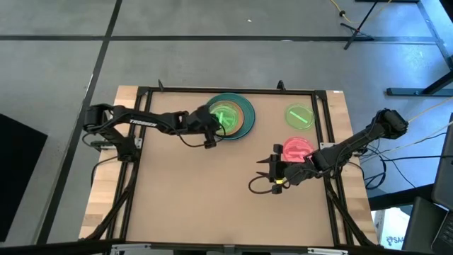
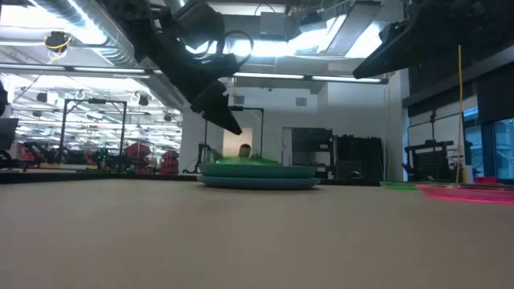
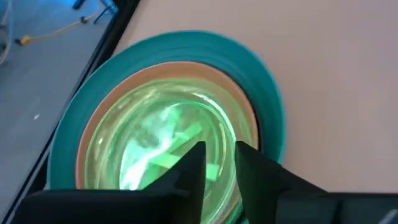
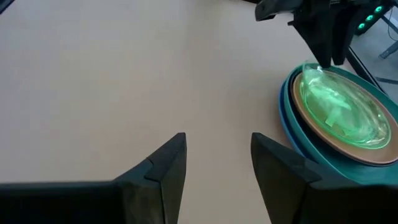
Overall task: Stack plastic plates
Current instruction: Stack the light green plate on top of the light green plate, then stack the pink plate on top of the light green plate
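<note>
My right gripper grabs the red-pink plate by its rim (image 1: 285, 154) next, to add it to the stack of plates.
A stack of plates (image 1: 231, 113) stands near the far edge: a translucent green plate (image 3: 155, 137) on top, then salmon (image 3: 93, 134), teal (image 3: 267, 112) and blue (image 4: 285, 118). My left gripper (image 3: 221, 163) hangs just above the green plate's near-left rim, its fingers a narrow gap apart; the low view shows its tip (image 2: 231, 124) clear of the stack (image 2: 257, 175). A second green plate (image 1: 299, 115) and a red-pink plate (image 1: 297, 149) lie flat on the right. My right gripper (image 1: 267, 172) is open over bare table, just near-left of the red-pink plate.
A black frame rail (image 1: 333, 142) runs around the brown table top, close to the two single plates on the right. Bare table (image 1: 191, 198) spreads over the near and left parts. My right arm reaches in over the right rail.
</note>
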